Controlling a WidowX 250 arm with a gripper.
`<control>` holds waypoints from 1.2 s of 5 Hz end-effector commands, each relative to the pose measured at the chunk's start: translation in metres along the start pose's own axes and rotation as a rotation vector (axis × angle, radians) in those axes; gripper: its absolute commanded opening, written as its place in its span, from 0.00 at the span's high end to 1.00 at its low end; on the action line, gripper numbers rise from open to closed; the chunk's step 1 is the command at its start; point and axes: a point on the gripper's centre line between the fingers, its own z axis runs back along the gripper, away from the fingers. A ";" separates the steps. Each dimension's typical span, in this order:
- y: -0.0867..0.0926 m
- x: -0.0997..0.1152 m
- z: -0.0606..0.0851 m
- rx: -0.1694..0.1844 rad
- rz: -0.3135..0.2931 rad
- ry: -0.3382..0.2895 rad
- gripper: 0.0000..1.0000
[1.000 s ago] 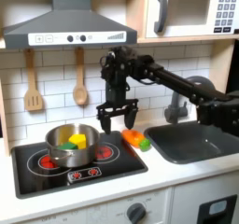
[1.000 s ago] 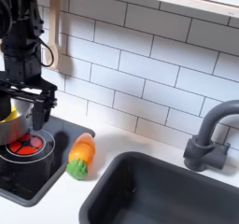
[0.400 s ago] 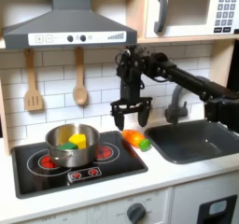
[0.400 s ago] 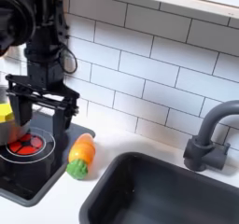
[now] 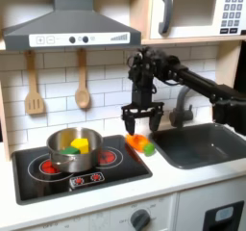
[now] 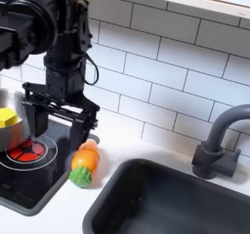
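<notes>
The toy carrot will be lifted off the white counter, so my gripper will grab it by its orange body point(image 5: 141, 141) next.
My gripper point(image 5: 143, 121) hangs open with nothing between its fingers, just above an orange toy carrot with a green top point(image 5: 140, 143). The carrot lies on the white counter at the stove's right edge. In the second exterior view the gripper point(image 6: 54, 133) stands over the stove's edge, and the carrot point(image 6: 86, 159) is just to its lower right. A silver pot point(image 5: 69, 148) sits between the stove's two burners with a yellow piece point(image 5: 80, 145) and a green piece in it. It is well to the left of the gripper in the first exterior view.
The black stove point(image 5: 106, 167) with red burners is at the first exterior view's left, and the dark sink point(image 5: 207, 145) with its faucet point(image 6: 219, 140) is at the right. A spatula point(image 5: 34, 89) and a wooden spoon point(image 5: 83, 84) hang on the tiled wall. A range hood and a microwave are overhead.
The arm has swung from beside the pot toward the first exterior view's right, over the carrot. The gripper stayed open. The carrot and pot have not moved.
</notes>
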 end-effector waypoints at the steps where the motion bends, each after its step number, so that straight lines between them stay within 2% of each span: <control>1: -0.001 0.002 -0.013 0.022 -0.008 0.020 0.00; 3: -0.003 0.007 -0.024 0.042 -0.023 0.052 0.00; 6: -0.016 0.010 -0.038 0.044 -0.054 0.088 0.00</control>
